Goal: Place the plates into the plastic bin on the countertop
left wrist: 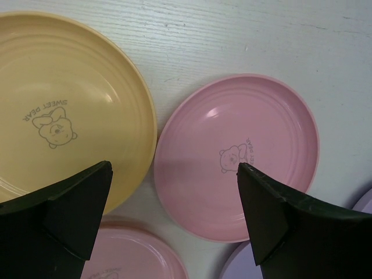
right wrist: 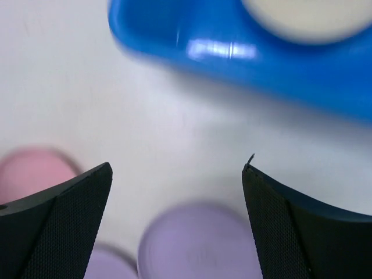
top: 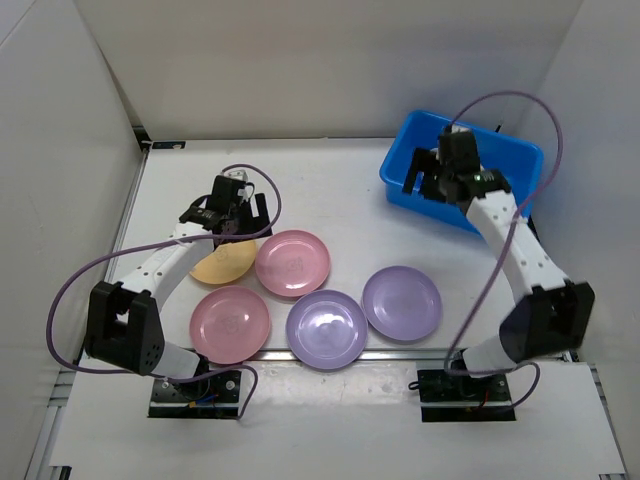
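Observation:
I need to pinch the purple plate (right wrist: 197, 244) by its raised rim (right wrist: 209, 206) next with my right gripper. Then I can carry it flat into the blue bin.
Five plates lie on the white countertop (top: 330, 190): a yellow-orange one (top: 222, 265), two pink ones (top: 292, 263) (top: 230, 325) and two purple ones (top: 326, 329) (top: 401, 303). The blue plastic bin (top: 500, 150) stands at the back right. My left gripper (top: 243, 222) is open and empty above the gap between the yellow-orange plate (left wrist: 58, 116) and the pink plate (left wrist: 238, 154). My right gripper (top: 430, 178) is open and empty over the bare countertop between the bin and the purple plates (right wrist: 232, 52). A cream plate (right wrist: 308, 17) lies inside the bin. A purple plate (right wrist: 197, 244) shows blurred below the right gripper.
White walls close in the countertop at the back and both sides. A metal rail (top: 320, 360) runs along the front edge, close to the near plates. Purple cables loop from both arms. Bare surface lies between the bin and the plates.

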